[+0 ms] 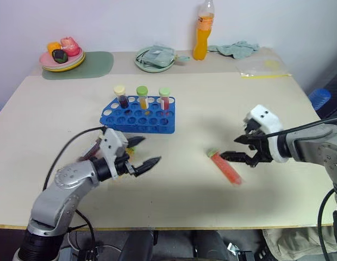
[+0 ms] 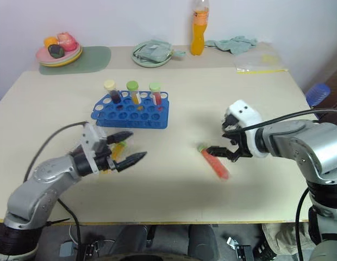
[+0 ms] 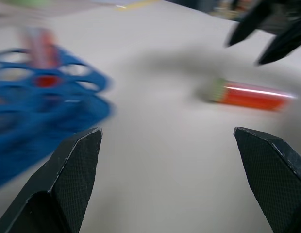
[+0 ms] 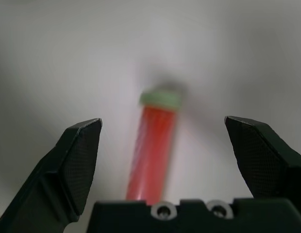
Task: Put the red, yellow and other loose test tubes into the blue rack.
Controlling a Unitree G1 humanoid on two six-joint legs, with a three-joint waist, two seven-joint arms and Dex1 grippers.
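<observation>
The gripper's fingers are still above the green cap point(image 1: 212, 152) point(image 4: 161, 99), so it is too early to close; my right gripper first moves lower, then closes on the red tube.
The blue rack point(image 1: 138, 115) stands left of the table's middle. Three capped tubes stand in its back row: a dark one point(image 1: 122, 98), a yellow one point(image 1: 142, 98) and a red one point(image 1: 164, 99). A loose red test tube point(image 1: 227, 168) with a green cap lies flat to the right. My right gripper point(image 1: 230, 148) hangs open just over its cap end, and the tube point(image 4: 153, 150) lies between the spread fingers. In front of the rack my left gripper point(image 1: 142, 151) is open and holds nothing. Something yellow-orange point(image 2: 118, 149) lies under it, mostly hidden.
Along the back edge stand an orange drink bottle point(image 1: 203, 33), a pale green plate point(image 1: 140, 63) with a cloth on it, stacked plates point(image 1: 70, 66) of toy food on a green mat, another cloth point(image 1: 237, 49) and a clear bag point(image 1: 264, 68).
</observation>
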